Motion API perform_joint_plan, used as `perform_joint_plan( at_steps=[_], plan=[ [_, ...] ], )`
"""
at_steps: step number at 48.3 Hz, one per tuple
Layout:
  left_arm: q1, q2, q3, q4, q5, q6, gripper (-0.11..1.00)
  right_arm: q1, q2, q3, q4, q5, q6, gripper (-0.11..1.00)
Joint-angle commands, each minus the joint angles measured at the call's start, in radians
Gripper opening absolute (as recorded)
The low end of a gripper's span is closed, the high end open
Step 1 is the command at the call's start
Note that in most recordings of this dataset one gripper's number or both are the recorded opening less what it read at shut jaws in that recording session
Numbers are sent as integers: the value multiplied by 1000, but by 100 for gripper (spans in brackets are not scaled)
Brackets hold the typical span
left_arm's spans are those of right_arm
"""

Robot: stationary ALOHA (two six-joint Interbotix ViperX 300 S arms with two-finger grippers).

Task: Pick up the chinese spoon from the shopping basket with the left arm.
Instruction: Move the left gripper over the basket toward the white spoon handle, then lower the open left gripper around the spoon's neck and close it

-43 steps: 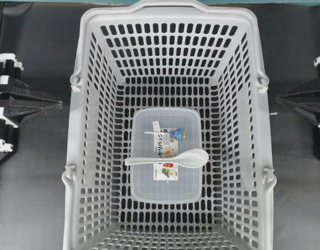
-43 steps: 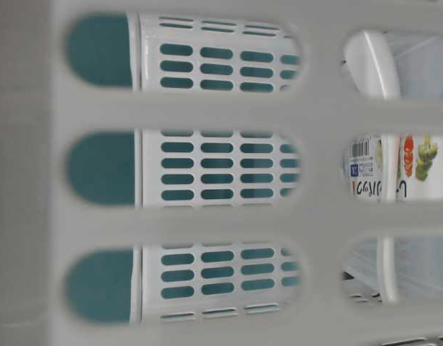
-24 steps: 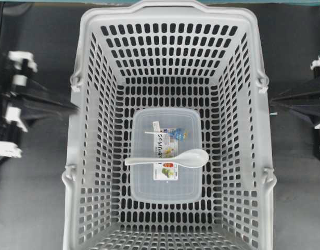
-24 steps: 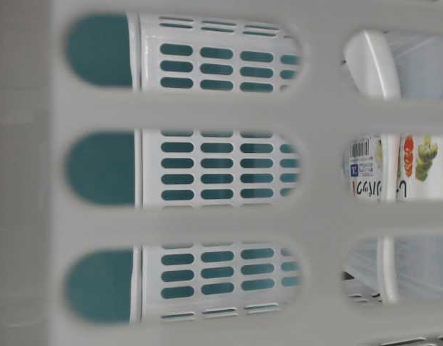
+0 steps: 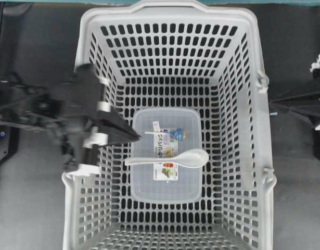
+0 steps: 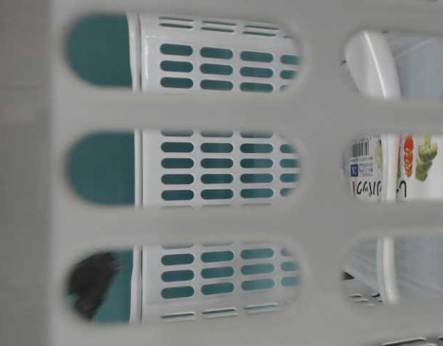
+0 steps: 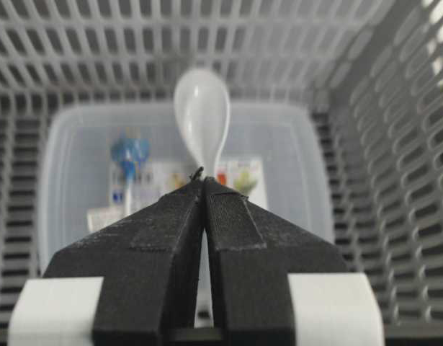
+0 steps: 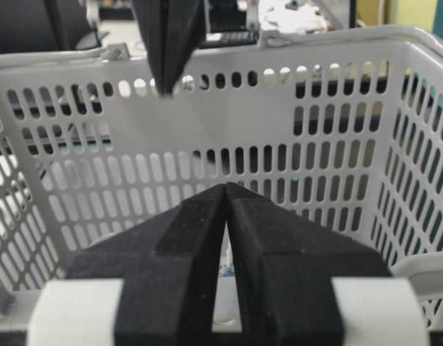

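The spoon's bowl (image 5: 194,158) is broad and rounded. So my left gripper should next grab the chinese spoon by its slim handle (image 5: 153,161), where straight sides face each other.
The white chinese spoon (image 5: 173,159) lies across the lid of a clear container, bowl to the right, inside the grey shopping basket (image 5: 170,8). My left gripper (image 5: 138,139) is shut and empty. It reaches over the basket's left wall, its tip above and just beyond the spoon's handle end. In the left wrist view the spoon (image 7: 202,108) lies straight ahead past the closed tips (image 7: 204,180). My right gripper (image 5: 271,107) is shut and empty outside the basket's right wall; its wrist view shows its closed tips (image 8: 227,186) and the left gripper (image 8: 167,43) hanging opposite.
The clear lidded container (image 5: 165,192) with a label rests on the basket floor under the spoon. The basket's tall slotted walls (image 7: 408,144) surround it on all sides. In the table-level view a dark blur (image 6: 91,281) of the left arm shows through a wall slot.
My left arm has swung from the left side in over the basket's left wall toward the spoon's handle. The right gripper has barely moved. The spoon has not moved.
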Motion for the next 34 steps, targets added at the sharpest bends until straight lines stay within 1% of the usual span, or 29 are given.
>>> perform_joint_plan(
  at_steps=[1,7,11,17,21,26,27,29,32,34],
  plan=[
    [-5,67,-107,3,110,0,0,0,3,-9,2,-9,2,5],
    [-12,132,-176,5,183,9,0,0,2,-11,3,-12,2,19],
    [-21,164,-204,3,193,9,0,2,0,-11,3,-12,2,35],
    [-35,213,-224,3,216,-2,0,2,-3,-11,2,-14,2,53],
    [-46,238,-233,3,230,-3,0,2,-8,-11,3,-14,2,60],
    [-48,261,-238,3,242,-5,1,3,-17,-11,3,-14,0,60],
    [-49,264,-238,3,247,-5,4,3,-18,-12,3,-14,0,60],
    [-48,275,-236,3,252,-5,12,3,-21,-12,3,-14,0,60],
    [-48,291,-238,3,253,-6,30,3,-21,-11,3,-14,0,60],
    [-49,307,-239,3,253,-3,43,3,-21,-12,2,-14,0,60]
  ],
)
